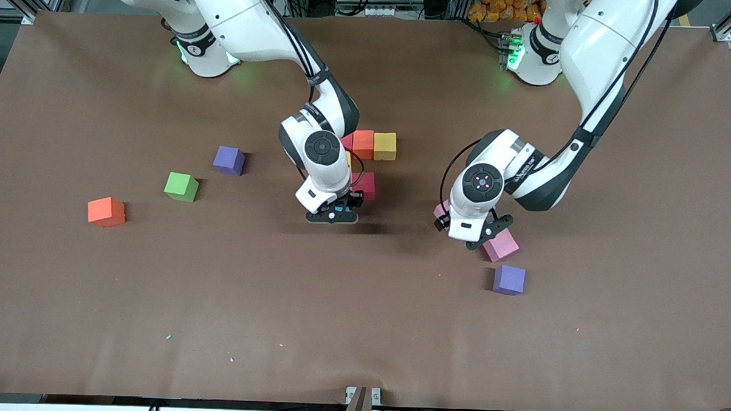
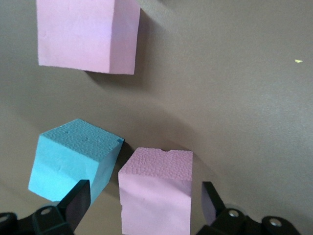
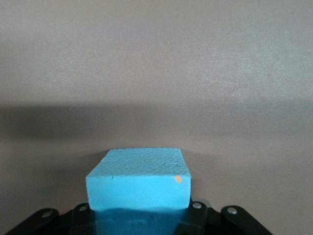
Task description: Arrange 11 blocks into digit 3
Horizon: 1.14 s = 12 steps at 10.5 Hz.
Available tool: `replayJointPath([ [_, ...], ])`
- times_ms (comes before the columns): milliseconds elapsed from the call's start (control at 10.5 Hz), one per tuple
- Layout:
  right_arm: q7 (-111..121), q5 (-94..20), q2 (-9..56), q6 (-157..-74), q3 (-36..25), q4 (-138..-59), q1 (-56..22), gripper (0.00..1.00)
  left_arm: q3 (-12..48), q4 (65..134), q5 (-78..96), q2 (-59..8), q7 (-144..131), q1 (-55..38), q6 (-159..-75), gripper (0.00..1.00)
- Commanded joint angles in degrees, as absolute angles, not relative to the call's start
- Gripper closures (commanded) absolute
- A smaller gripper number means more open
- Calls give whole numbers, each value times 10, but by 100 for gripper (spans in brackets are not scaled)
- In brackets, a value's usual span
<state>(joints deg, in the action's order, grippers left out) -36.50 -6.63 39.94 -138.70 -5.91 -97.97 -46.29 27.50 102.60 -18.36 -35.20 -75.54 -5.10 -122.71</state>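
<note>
My left gripper's fingers are above the pink block's top, one over the light blue block, and would miss if closed now, so I should first line up and lower.
My right gripper is shut on a light blue block, low over bare table near the crimson red block. My left gripper stands open around a pink block, with a gap on each side. Beside it lie another light blue block and a second pink block. Pink blocks show by the left hand. An orange block and a yellow block sit in a row. The green block and the red-orange block lie toward the right arm's end.
Two purple cubes lie loose: one purple cube nearer the front camera than the left gripper, the other purple cube beside the green block. The brown table stretches bare toward the front camera.
</note>
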Motion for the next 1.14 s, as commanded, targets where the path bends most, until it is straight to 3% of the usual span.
replayJointPath([
  [0,-376,-64,396,-1395,-61,-991,-470,44,283,1027,-174,-359,-746,-46,-1250,0],
  [95,-376,-64,396,-1395,-61,-991,-470,0,283,1027,-174,-359,-746,-47,-1250,0],
  [761,-360,-63,326,-1325,-62,-986,-444,0,282,1028,-180,-387,-748,-50,-1262,0],
  [856,-335,-64,308,-1304,-62,-986,-429,0,282,1028,-179,-386,-752,-53,-1262,54],
  [951,-309,-64,296,-1280,-62,-987,-413,0,282,1026,-180,-386,-782,-54,-1262,94],
  [1046,-280,-63,288,-1255,-62,-990,-391,0,282,1021,-177,-386,-814,-58,-1262,100],
])
